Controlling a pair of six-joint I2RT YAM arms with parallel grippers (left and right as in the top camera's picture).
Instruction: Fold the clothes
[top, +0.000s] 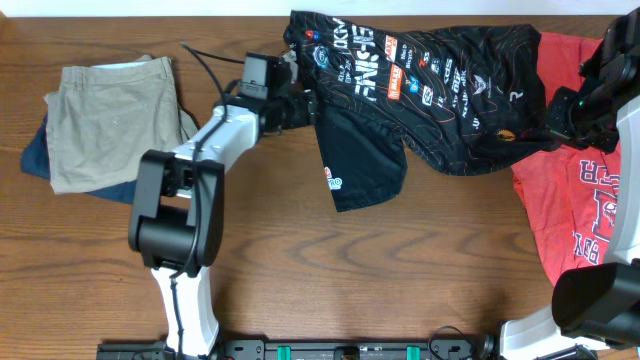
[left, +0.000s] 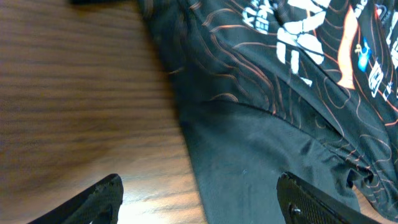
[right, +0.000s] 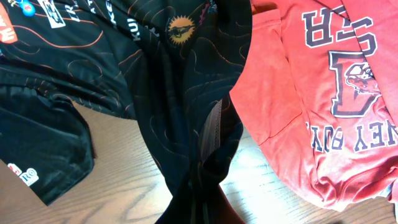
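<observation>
The left gripper needs to spread the black jersey taut and fold it, so next it should pick the jersey up where its plain flap meets the jersey's body, opposite the right gripper.
The black jersey (top: 430, 80) with white lettering, small logos and orange contour lines lies crumpled across the far middle and right of the table, one plain black flap hanging toward me. My left gripper (top: 305, 108) is open at the jersey's left edge. In the left wrist view (left: 199, 180) one finger is over bare wood and the other over the black fabric (left: 261, 124). My right gripper (top: 550, 125) is shut on the jersey's right end. In the right wrist view the cloth (right: 168, 93) bunches into the jaws (right: 208, 208), which it hides.
A red T-shirt (top: 580, 200) with navy print outlined in white lies at the right, partly under the jersey, and also shows in the right wrist view (right: 323, 93). Khaki shorts (top: 110, 120) lie on a navy garment (top: 40, 155) at the far left. The wooden table (top: 400, 280) surrounds them.
</observation>
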